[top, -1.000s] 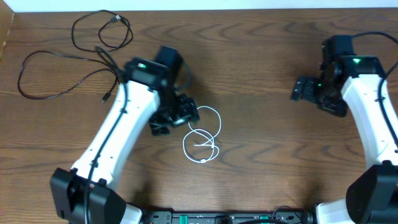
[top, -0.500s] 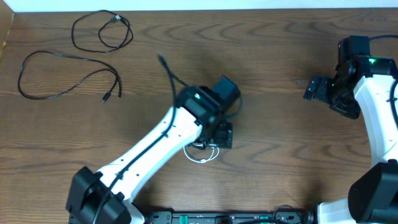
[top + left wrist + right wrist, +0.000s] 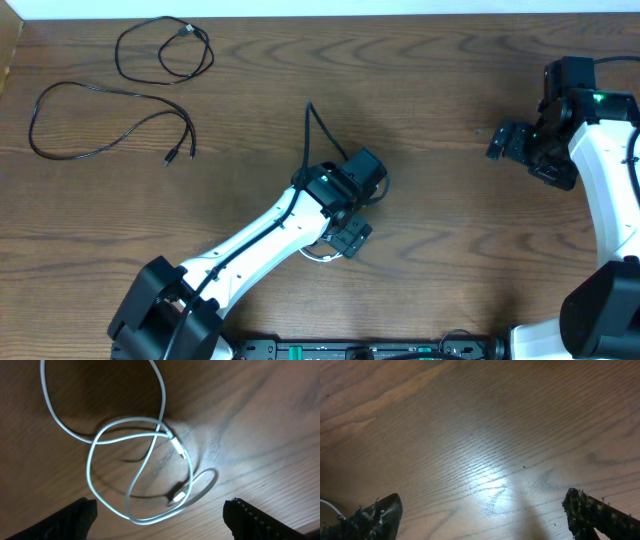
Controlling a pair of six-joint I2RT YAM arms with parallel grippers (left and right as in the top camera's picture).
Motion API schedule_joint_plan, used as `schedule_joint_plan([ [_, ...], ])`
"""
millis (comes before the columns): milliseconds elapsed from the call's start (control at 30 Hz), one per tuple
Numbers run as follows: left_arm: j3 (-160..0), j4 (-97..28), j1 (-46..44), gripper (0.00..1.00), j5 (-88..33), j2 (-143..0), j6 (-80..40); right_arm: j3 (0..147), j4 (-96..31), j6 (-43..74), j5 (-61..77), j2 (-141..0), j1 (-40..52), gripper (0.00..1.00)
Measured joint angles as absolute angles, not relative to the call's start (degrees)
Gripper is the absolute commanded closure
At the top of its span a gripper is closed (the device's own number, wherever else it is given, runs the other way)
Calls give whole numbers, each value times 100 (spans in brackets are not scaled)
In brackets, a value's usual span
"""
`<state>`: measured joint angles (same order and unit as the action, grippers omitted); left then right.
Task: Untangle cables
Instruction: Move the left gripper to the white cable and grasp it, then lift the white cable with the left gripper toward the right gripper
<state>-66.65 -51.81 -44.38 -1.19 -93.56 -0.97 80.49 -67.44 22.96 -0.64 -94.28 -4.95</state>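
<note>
My left fingers are above the white cable's lower loop [image 3: 319, 259] [image 3: 151, 520] and would miss the loop if they closed now. My left gripper should go lower before it closes.
The white cable [image 3: 178, 451] lies in loose overlapping loops on the wooden table, both plug ends near the loop middle. My left gripper [image 3: 160, 527] is open just above it, with one finger on each side of the lower loop and nothing held. In the overhead view the left gripper [image 3: 350, 238] covers most of the white cable [image 3: 318, 256]. Two black cables lie apart at the far left: a small loop [image 3: 163, 50] and a longer one [image 3: 100, 118]. My right gripper [image 3: 505, 145] is open and empty over bare wood at the right [image 3: 485, 522].
A thick black cord [image 3: 318, 125] rises from the left arm's wrist. The table's back edge [image 3: 320, 14] runs along the top, near the small black loop. The right arm stands along the right edge.
My left arm has swung from the upper left toward the centre and now hovers over the white cable. The right gripper has shifted slightly to the right. The cables have not moved.
</note>
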Motion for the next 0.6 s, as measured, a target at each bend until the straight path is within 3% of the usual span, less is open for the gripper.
schedule_joint_plan([
  [200, -6445, -5153, -4436, 14, -464, -9356, 1074, 8049, -6681, 2296, 27, -9428, -495, 1],
  [333, -6073, -4648, -4440, 28, -598, -9365, 1507, 8049, -6681, 2296, 45, -9428, -495, 1],
  [400, -6003, -4528, -4440, 51, -587, -9371, 1601, 8049, -6683, 2298, 47, -9428, -495, 1],
  [467, -5992, -4414, -4438, 92, -574, -9371, 1688, 8049, -6681, 2296, 49, -9428, -495, 1],
  [600, -5992, -4362, -4438, 93, -565, -9371, 1693, 8049, -6694, 2296, 56, -9428, -495, 1],
])
